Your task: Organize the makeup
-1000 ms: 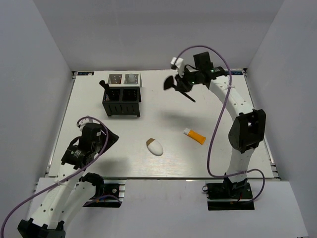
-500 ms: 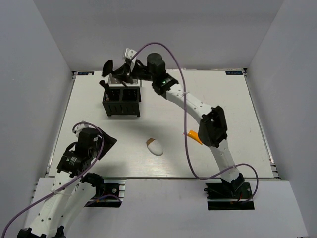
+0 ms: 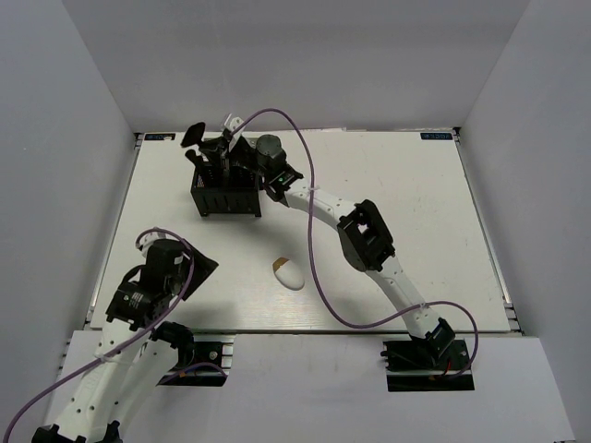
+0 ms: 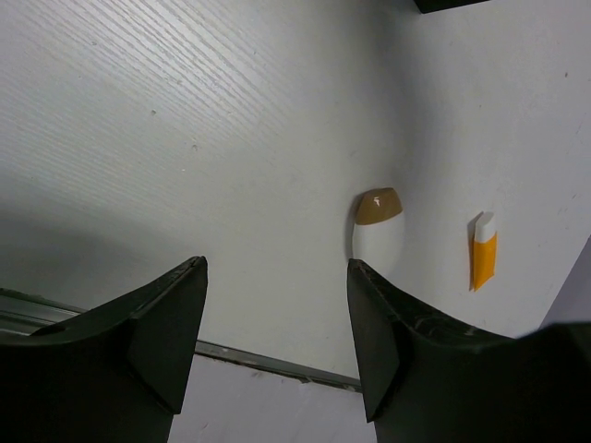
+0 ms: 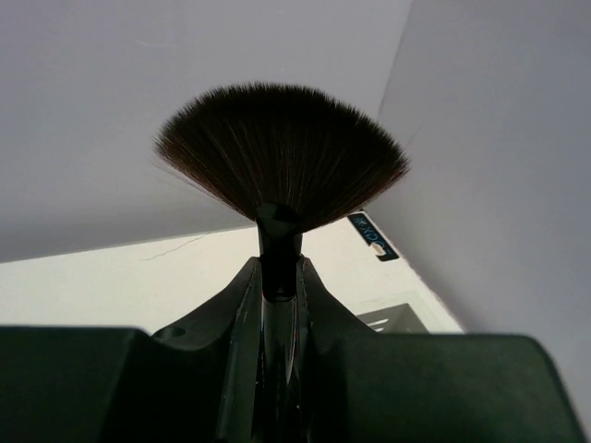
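Note:
The handle of the fan brush is over the inside of the compartment box. The fan brush would stand in the compartment box if the robot's right gripper opened now.
My right gripper (image 3: 220, 153) is shut on the black handle of a fan brush with a wide brown head (image 3: 194, 135); the head stands above the jaws in the right wrist view (image 5: 282, 152). The brush is held over the back left part of the black compartment box (image 3: 227, 192). The white tan-tipped sponge (image 3: 288, 273) lies on the table's near middle, also in the left wrist view (image 4: 377, 226). The orange white-capped tube (image 4: 483, 252) lies beyond it; the right arm hides it in the top view. My left gripper (image 3: 189, 268) is open and empty at the near left.
Another black handle (image 3: 193, 160) sticks up from the box's left side. The right arm (image 3: 367, 238) stretches diagonally across the table from near right to far left. Grey walls enclose the white table (image 3: 416, 203). The table's near edge (image 4: 268, 362) lies just under my left gripper.
The right arm swung from the far right across to the box at the far left, carrying the brush, and now holds it lower at the box. The left arm barely moved.

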